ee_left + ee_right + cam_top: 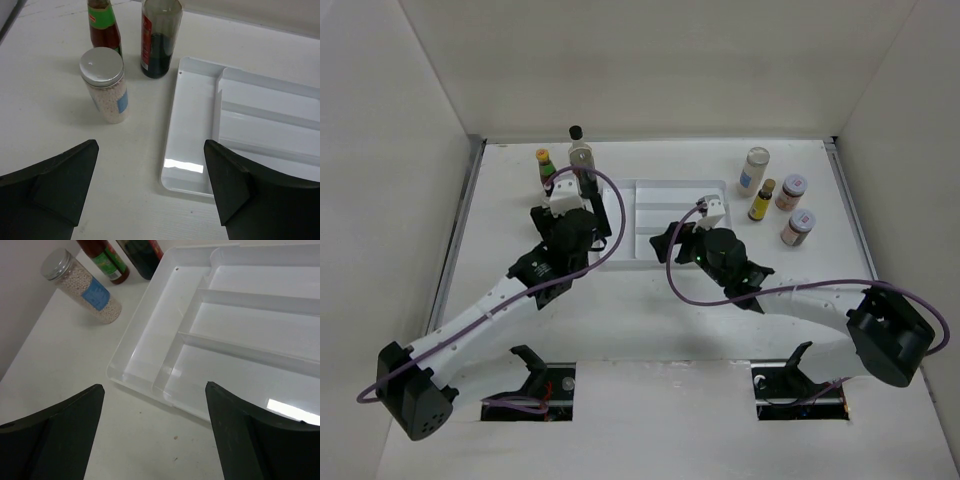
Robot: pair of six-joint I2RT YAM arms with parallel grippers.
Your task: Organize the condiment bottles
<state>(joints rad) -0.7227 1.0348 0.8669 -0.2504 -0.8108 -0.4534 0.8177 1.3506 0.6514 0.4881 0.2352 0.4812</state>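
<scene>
My left gripper picks up the silver-lidded jar by its round lid (102, 66) next, which leaves the jar's base free to stand in the tray.
At the back left stand a red sauce bottle (544, 170) (104, 27) with a yellow cap, a dark bottle (578, 150) (159, 42) with a black cap, and a silver-lidded jar (102, 85) (82, 287) of white granules. At the back right stand a white-capped jar (754, 170), a yellow bottle (762, 200) and two pink-lidded jars (791, 192) (799, 228). My left gripper (575, 205) (151, 147) is open and empty, just short of the silver-lidded jar, by the white tray's left edge. My right gripper (672, 243) (154, 386) is open and empty at the tray's near edge.
The white divided tray (660, 190) (195, 115) (150, 330) lies in the middle of the table, with nothing in its compartments. White walls close the table on the left, back and right. Purple cables loop over both arms.
</scene>
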